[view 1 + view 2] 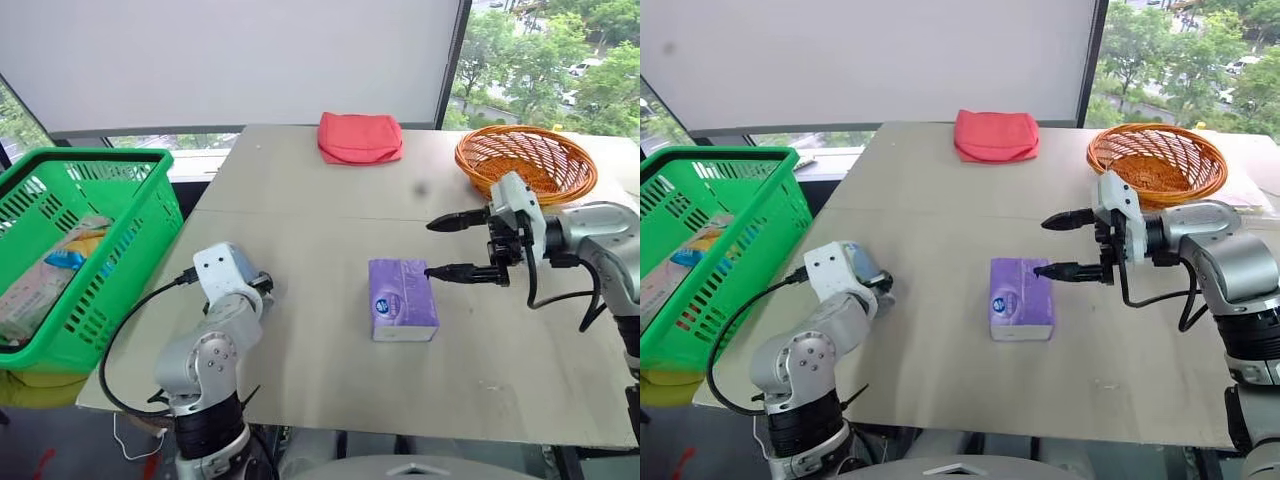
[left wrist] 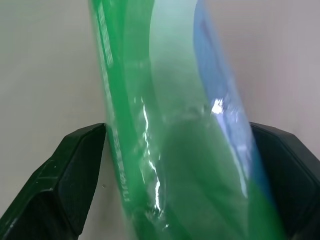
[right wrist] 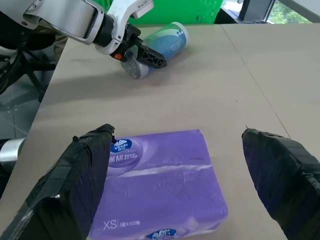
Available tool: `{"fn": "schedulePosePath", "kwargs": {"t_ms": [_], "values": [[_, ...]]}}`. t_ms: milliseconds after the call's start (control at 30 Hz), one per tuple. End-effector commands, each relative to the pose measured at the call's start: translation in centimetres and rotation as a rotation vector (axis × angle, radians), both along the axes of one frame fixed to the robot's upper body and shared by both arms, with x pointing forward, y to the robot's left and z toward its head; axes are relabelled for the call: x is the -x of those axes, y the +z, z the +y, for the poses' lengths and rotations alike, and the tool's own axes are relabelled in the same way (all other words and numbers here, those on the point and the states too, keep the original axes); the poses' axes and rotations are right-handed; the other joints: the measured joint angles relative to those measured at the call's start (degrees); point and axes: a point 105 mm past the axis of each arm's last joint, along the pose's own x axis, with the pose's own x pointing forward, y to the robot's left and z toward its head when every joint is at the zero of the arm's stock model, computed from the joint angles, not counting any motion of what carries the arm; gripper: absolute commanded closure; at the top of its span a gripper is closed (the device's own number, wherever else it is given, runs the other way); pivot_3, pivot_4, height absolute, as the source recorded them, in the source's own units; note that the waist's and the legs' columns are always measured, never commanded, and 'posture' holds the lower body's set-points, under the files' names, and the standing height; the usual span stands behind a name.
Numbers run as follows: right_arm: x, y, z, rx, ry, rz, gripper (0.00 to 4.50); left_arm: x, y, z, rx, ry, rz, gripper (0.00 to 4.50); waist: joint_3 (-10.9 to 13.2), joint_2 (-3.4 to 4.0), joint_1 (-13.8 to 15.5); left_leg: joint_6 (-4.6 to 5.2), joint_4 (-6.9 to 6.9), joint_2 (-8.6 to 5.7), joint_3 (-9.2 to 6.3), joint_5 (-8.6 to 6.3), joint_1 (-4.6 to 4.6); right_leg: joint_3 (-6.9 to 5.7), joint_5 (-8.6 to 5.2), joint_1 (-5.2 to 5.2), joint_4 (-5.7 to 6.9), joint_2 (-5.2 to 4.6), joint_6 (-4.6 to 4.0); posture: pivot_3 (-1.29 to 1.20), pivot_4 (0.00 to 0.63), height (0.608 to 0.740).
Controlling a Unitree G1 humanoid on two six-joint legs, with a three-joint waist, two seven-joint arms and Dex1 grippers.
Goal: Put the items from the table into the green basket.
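The fingers of the left gripper are on either side of the green-and-white can in the left wrist view, so the left gripper should close on the can.
A green-and-white can (image 3: 167, 37) with a silvery end lies on its side on the grey-beige table (image 1: 310, 375), near its left edge. My left gripper (image 3: 145, 56) is open and down over the can, and the can (image 2: 170, 150) sits between its fingers in the left wrist view. The purple tissue box (image 1: 402, 300) with a round logo lies flat mid-table. My right gripper (image 1: 430, 248) hovers open just right of and above the box, pointing left. The green basket (image 1: 90, 155) stands off the table's left side with packaged goods inside.
An orange wicker bowl (image 1: 525, 160) sits at the table's far right and a folded red cloth (image 1: 360, 137) at the far middle. A black cable (image 1: 112, 350) loops off my left arm past the table's left edge.
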Motion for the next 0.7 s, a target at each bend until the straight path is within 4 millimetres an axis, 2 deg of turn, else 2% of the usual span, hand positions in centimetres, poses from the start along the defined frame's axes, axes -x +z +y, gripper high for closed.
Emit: {"fn": "schedulePosePath", "kwargs": {"t_ms": [33,100,200,233,333,400,533,600,700], "values": [[-0.1,1.3,0.2,-0.031,0.006,-0.048,0.03,-0.1,-0.7,0.1,0.035,0.032,0.019,0.26,-0.05,0.06,-0.39,0.00,0.01,0.00,-0.02,0.00,0.00,-0.02,0.01,0.01,0.00,0.01,0.00,-0.04,0.000,0.740],[0.0,1.7,0.4,-0.051,0.017,-0.058,0.00,-0.1,-0.7,0.2,0.037,0.045,0.016,0.84,-0.12,0.13,-0.49,0.01,0.02,0.00,-0.01,0.00,0.05,0.00,0.02,0.06,0.00,0.01,0.02,-0.04,0.000,0.740],[0.2,1.9,0.5,-0.064,0.033,-0.051,0.00,0.0,-0.7,0.3,0.030,0.049,0.020,2.13,-0.19,0.24,-0.44,0.02,0.02,0.00,-0.02,-0.01,0.07,0.00,0.03,0.08,0.00,0.02,0.03,-0.04,0.000,0.740],[0.3,2.0,0.6,-0.074,0.047,-0.044,0.00,0.0,-0.8,0.3,0.030,0.050,0.023,2.35,-0.20,0.25,-0.41,0.02,0.03,0.00,-0.02,0.00,0.08,-0.01,0.03,0.10,0.00,0.02,0.04,-0.04,0.000,0.740],[0.7,2.5,1.0,-0.111,0.078,-0.041,0.00,0.1,-0.8,0.3,0.026,0.053,0.027,2.42,-0.23,0.27,-0.45,0.07,0.07,0.00,-0.05,-0.04,0.09,-0.03,0.04,0.12,0.00,0.02,0.04,-0.03,0.000,0.740],[0.8,2.8,1.3,-0.132,0.089,-0.044,0.00,-0.2,-0.2,0.5,0.003,0.049,-0.001,2.42,-0.25,0.29,-0.47,0.08,0.07,0.00,-0.06,-0.04,0.10,-0.03,0.04,0.12,0.00,0.03,0.04,-0.03,0.000,0.740],[0.6,2.9,1.5,-0.144,0.089,-0.043,0.00,-1.8,2.9,0.5,-0.083,-0.029,-0.139,2.42,-0.19,0.20,-0.46,0.07,0.08,0.00,-0.13,-0.03,0.09,-0.08,0.08,0.11,0.03,0.06,-0.01,-0.02,0.000,0.740],[0.5,3.6,1.9,-0.189,0.103,-0.043,0.00,-3.1,7.2,1.7,-0.248,-0.063,-0.283,2.42,-0.08,0.01,-0.49,0.03,0.07,0.02,-0.16,-0.01,0.07,-0.10,0.09,0.09,0.03,0.08,-0.03,-0.01,0.000,0.740],[0.4,4.6,2.8,-0.251,0.127,-0.039,0.00,-4.1,11.8,3.3,-0.465,-0.131,-0.379,2.42,0.01,-0.14,-0.47,-0.18,0.07,0.06,-0.25,0.11,-0.09,-0.17,0.16,-0.05,0.02,0.15,-0.14,0.02,0.000,0.740]]}}
